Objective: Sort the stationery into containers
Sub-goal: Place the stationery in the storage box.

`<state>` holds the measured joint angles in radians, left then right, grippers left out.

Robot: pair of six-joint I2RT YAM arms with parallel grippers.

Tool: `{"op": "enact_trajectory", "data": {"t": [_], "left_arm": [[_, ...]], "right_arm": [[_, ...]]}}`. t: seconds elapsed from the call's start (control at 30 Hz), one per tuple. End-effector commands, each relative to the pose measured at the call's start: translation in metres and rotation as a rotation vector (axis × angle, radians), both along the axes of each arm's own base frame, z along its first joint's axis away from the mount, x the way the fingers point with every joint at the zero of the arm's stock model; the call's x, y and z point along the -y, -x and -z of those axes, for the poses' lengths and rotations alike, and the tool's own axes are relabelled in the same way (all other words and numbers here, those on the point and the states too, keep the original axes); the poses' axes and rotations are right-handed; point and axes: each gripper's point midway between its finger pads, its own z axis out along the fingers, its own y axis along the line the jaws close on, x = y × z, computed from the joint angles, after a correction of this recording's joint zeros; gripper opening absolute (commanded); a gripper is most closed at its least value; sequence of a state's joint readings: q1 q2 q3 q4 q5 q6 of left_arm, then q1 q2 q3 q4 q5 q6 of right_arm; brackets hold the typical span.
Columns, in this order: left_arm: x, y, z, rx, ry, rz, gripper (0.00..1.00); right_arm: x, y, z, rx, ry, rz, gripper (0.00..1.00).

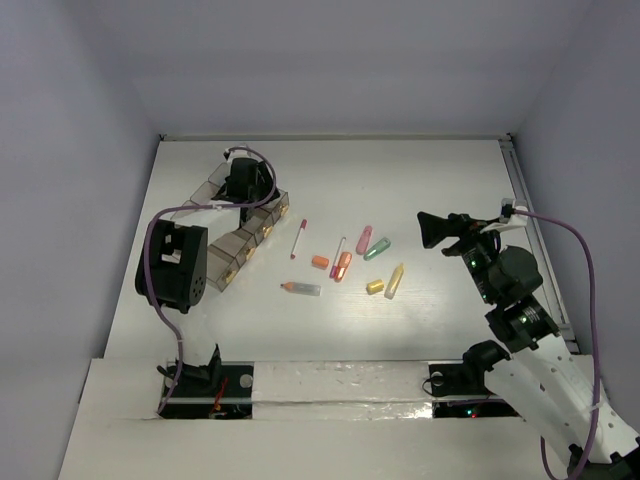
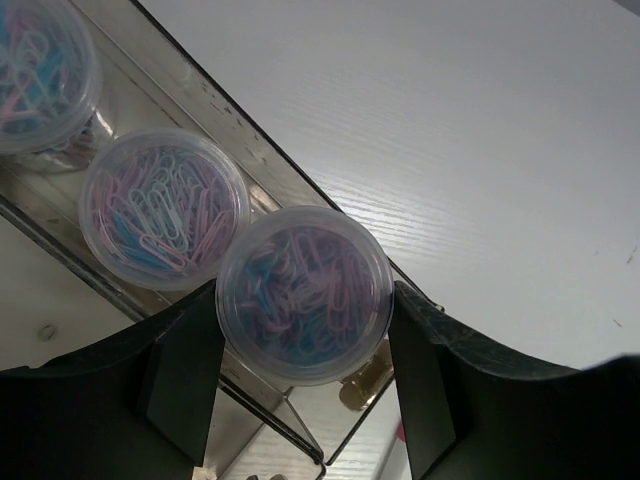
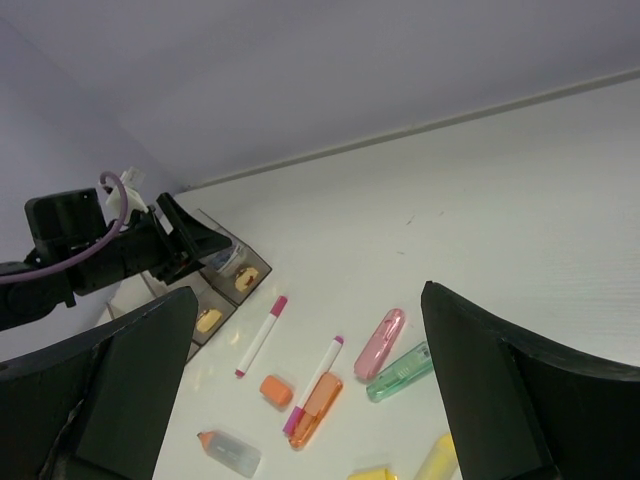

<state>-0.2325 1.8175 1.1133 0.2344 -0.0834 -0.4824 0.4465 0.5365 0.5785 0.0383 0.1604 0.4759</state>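
Observation:
The tub is above the smoky container's empty end, between the container's long sides and beside another tub. My left gripper needs to release the tub.
My left gripper [image 2: 305, 330] is shut on a round clear tub of blue and pink paper clips [image 2: 300, 280], held over the end of a smoky clear container [image 2: 300, 420]. Two more such tubs [image 2: 165, 205] lie in that container. From above, the left gripper [image 1: 243, 182] hangs over the row of containers [image 1: 238, 245]. Loose stationery lies mid-table: two white pens [image 1: 299, 239], and pink [image 1: 364, 238], green [image 1: 377, 248], orange [image 1: 343, 266] and yellow [image 1: 395, 281] sticks. My right gripper [image 1: 430, 230] is open above the table, right of them, with nothing between its fingers [image 3: 150, 380].
A small orange piece [image 3: 276, 390], a clear piece with an orange tip [image 3: 230, 452] and a short yellow piece [image 1: 375, 286] also lie among the sticks. The left arm's purple cable [image 1: 165, 215] loops beside the containers. Walls enclose the table on three sides.

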Motion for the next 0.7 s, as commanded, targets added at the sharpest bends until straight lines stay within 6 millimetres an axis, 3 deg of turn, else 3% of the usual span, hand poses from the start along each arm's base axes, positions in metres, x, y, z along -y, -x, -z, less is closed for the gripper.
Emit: {"op": "enact_trajectory", "data": {"t": [0.0, 0.17, 0.27, 0.43, 0.53, 0.67], "left_arm": [[-0.017, -0.007, -0.025, 0.060, -0.065, -0.060, 0.41], [-0.018, -0.002, -0.032, 0.099, -0.093, -0.077, 0.42], [-0.013, -0.001, -0.029, 0.095, -0.103, -0.059, 0.51], [-0.010, 0.000, -0.034, 0.108, -0.115, -0.048, 0.84], [-0.005, 0.001, -0.041, 0.120, -0.111, -0.040, 0.90], [0.003, 0.004, -0.067, 0.176, -0.094, -0.023, 0.91]], "right_arm": [[-0.002, 0.001, -0.017, 0.059, -0.033, -0.007, 1.00], [-0.003, 0.000, -0.016, 0.055, -0.032, -0.009, 1.00], [-0.002, 0.000, -0.016, 0.056, -0.032, -0.007, 1.00], [-0.003, 0.000, -0.016, 0.055, -0.031, -0.009, 1.00], [-0.004, -0.001, -0.015, 0.051, -0.029, -0.012, 1.00], [-0.004, -0.001, -0.015, 0.051, -0.030, -0.014, 1.00]]}}
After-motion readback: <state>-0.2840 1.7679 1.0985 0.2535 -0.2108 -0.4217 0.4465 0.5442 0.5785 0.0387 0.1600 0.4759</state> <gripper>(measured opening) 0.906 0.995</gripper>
